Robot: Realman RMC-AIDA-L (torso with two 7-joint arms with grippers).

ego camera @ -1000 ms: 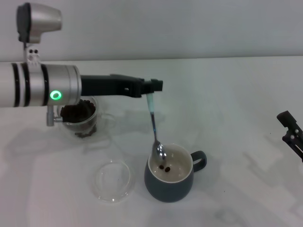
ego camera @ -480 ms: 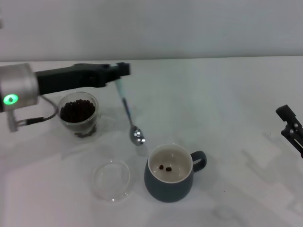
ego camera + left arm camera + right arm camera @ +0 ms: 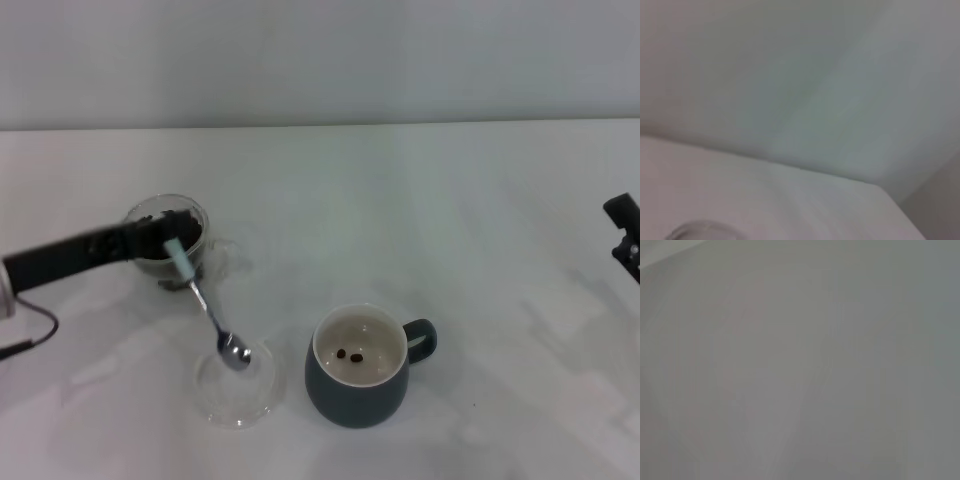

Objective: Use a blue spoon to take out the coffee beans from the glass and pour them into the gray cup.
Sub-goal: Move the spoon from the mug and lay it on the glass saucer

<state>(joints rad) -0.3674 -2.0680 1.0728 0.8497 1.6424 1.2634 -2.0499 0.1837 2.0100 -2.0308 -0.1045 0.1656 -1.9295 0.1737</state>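
Observation:
My left gripper keeps hold of the spoon for now, since in the head view the spoon's silver bowl hangs above the clear dish. The gripper should first move about 5 cm away from the glass of coffee beans and about 4 cm down, then let go of the spoon.
In the head view my left gripper is shut on the pale-blue handle of the silver spoon. The spoon hangs down with its silver bowl over the shallow clear glass dish; its bowl looks empty. The gripper crosses in front of the glass, which holds dark coffee beans. The gray cup stands to the right of the dish, with two coffee beans on its cream inside. My right gripper is parked at the right edge of the table.
The white table runs back to a pale wall. A cable from my left arm hangs at the left edge. The left wrist view shows a clear rim at its bottom; the right wrist view shows only a blank surface.
My left arm has swung back to the left with the spoon, from above the gray cup, past the table between, to over the clear dish. The right gripper has shifted slightly.

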